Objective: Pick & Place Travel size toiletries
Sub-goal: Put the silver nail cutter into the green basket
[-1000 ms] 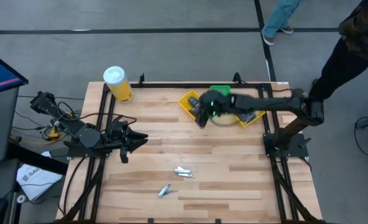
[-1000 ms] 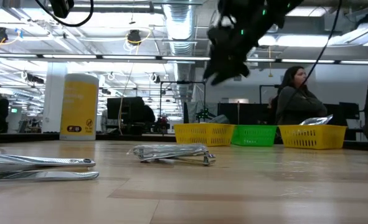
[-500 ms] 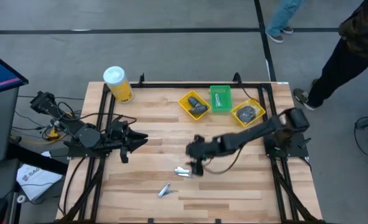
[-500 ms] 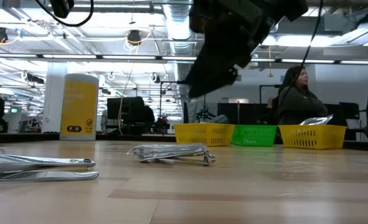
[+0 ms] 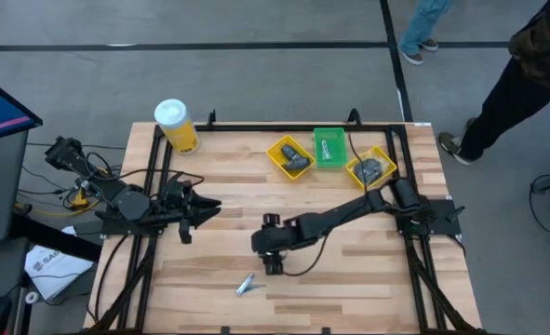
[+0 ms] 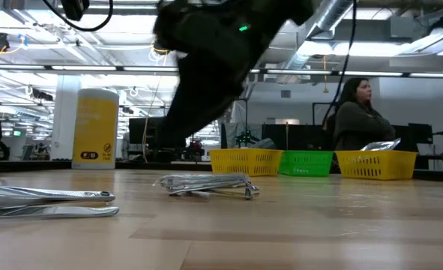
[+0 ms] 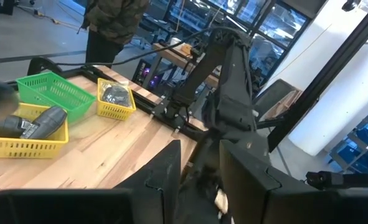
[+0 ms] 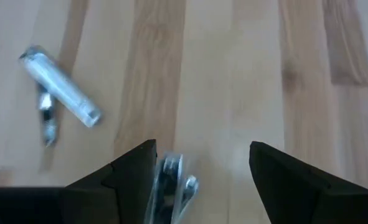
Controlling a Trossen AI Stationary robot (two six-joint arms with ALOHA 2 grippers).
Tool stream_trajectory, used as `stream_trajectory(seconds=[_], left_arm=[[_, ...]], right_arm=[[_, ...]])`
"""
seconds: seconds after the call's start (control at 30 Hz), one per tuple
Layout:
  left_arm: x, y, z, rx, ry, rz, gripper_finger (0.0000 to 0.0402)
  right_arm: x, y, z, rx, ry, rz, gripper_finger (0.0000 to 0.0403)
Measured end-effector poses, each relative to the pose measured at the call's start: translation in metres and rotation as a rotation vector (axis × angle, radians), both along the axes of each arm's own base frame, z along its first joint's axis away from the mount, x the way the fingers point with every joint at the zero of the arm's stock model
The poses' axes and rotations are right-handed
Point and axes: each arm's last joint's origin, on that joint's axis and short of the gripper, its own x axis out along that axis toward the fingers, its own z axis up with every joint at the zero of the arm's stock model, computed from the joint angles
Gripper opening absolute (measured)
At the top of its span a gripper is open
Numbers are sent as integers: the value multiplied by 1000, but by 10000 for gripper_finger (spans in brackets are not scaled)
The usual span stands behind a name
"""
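Note:
I should lower my right gripper before closing: my fingers stop above the silver clipper (image 8: 169, 190) in the right wrist view.
Two shiny silver clippers lie flat on the wooden table. One (image 8: 170, 186) lies below my right gripper (image 8: 202, 148), between its open fingers and close to one of them; it also shows in the low view (image 6: 206, 185). The other (image 5: 247, 284) lies nearer the table's near edge. My right gripper (image 5: 272, 253) hovers over the table's middle, clear of the wood in the low view (image 6: 172, 131). My left gripper (image 5: 203, 207) waits at the table's left, slightly open. Dark grey oblong pieces (image 5: 293, 160) lie in a yellow tray, and dark discs (image 5: 371, 168) in another.
Two yellow trays (image 5: 280, 149) (image 5: 357, 173) and a green one (image 5: 328, 147) stand in a row at the far side. A yellow canister with a white lid (image 5: 175, 126) stands at the far left corner. People stand beyond the far right of the table.
My right gripper has swung from above the trays at the far side toward the near edge and to the left, coming down over the middle clipper. Both clippers have stayed where they were.

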Motion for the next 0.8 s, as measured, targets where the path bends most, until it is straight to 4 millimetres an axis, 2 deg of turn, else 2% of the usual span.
stream_trajectory(seconds=[0.17, 0.33, 0.57, 0.67, 0.8], left_arm=[[0, 0, 0, -2, -3, 0, 104], [0, 0, 1, -7, -7, 0, 104], [0, 0, 1, -7, -9, 0, 104], [0, 0, 1, -6, -10, 0, 104], [0, 0, 1, -6, -10, 0, 104]], right_arm=[[12, 6, -7, -11, 25, 17, 244], [11, 11, -17, -17, 75, 16, 244], [9, 3, -33, -22, 157, -17, 242], [9, 0, -33, -18, 160, -26, 226], [10, -5, -34, -15, 172, -37, 184]])
